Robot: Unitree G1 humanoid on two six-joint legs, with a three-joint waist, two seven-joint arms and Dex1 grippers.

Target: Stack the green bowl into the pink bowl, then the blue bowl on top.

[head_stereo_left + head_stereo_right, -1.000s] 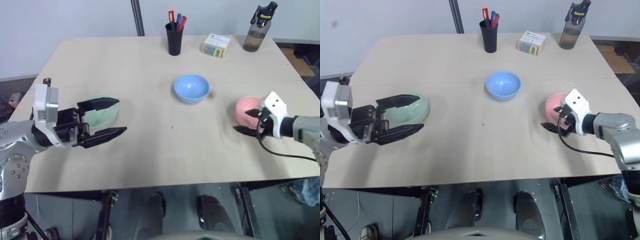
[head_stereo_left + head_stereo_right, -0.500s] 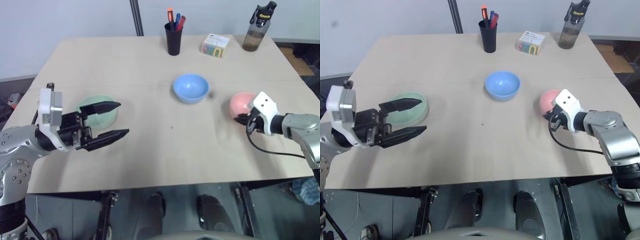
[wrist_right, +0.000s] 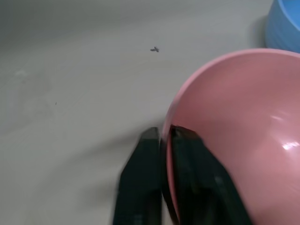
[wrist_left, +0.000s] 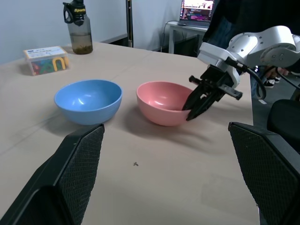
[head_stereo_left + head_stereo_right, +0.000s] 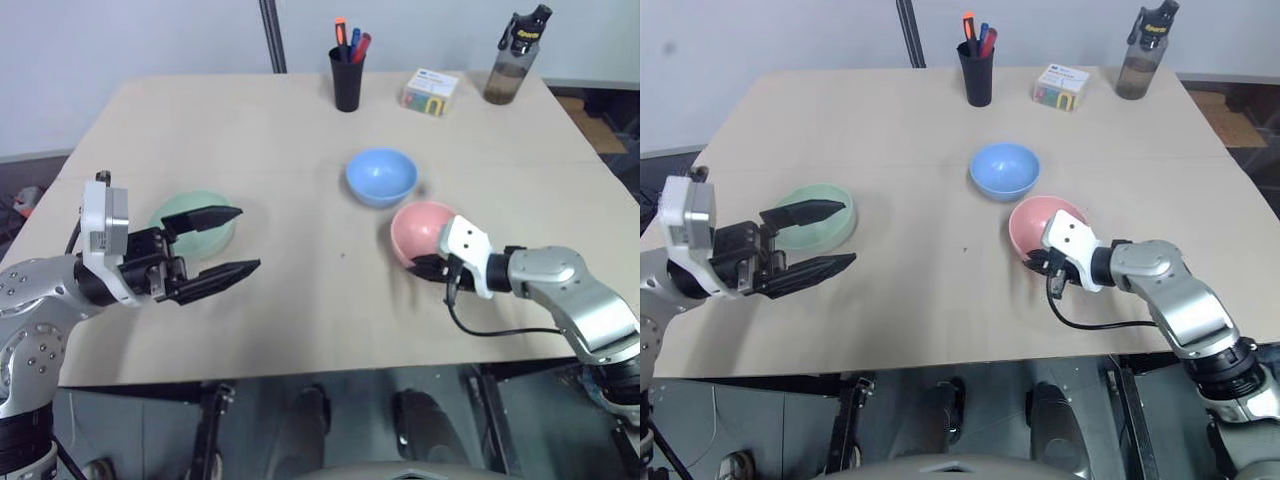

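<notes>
The left gripper will grab the green bowl by its rim (image 5: 193, 193) next, so that it can stack the green bowl into the pink bowl (image 5: 424, 226).
The pink bowl (image 5: 424, 226) stands upright near the table's middle, just in front and to the right of the blue bowl (image 5: 381, 175). My right gripper (image 5: 418, 266) is shut on the pink bowl's near rim, one finger inside and one outside, as the right wrist view shows at the rim (image 3: 165, 132). The green bowl (image 5: 186, 211) rests at the left of the table. My left gripper (image 5: 248, 238) hovers open just in front of it, holding nothing, fingers pointing toward the table's middle. In the left wrist view the blue bowl (image 4: 88, 101) and pink bowl (image 4: 161, 101) sit side by side.
A black pen cup (image 5: 349, 76), a small colourful box (image 5: 431, 90) and a dark water bottle (image 5: 505, 66) line the far edge of the table (image 5: 300, 310). Bare wood lies between the green bowl and the pink one. A laptop (image 4: 197, 9) stands on a desk beyond.
My right gripper closed on the pink bowl's rim and carried the bowl left from the table's right side to near the blue bowl. The left arm has stayed put.
</notes>
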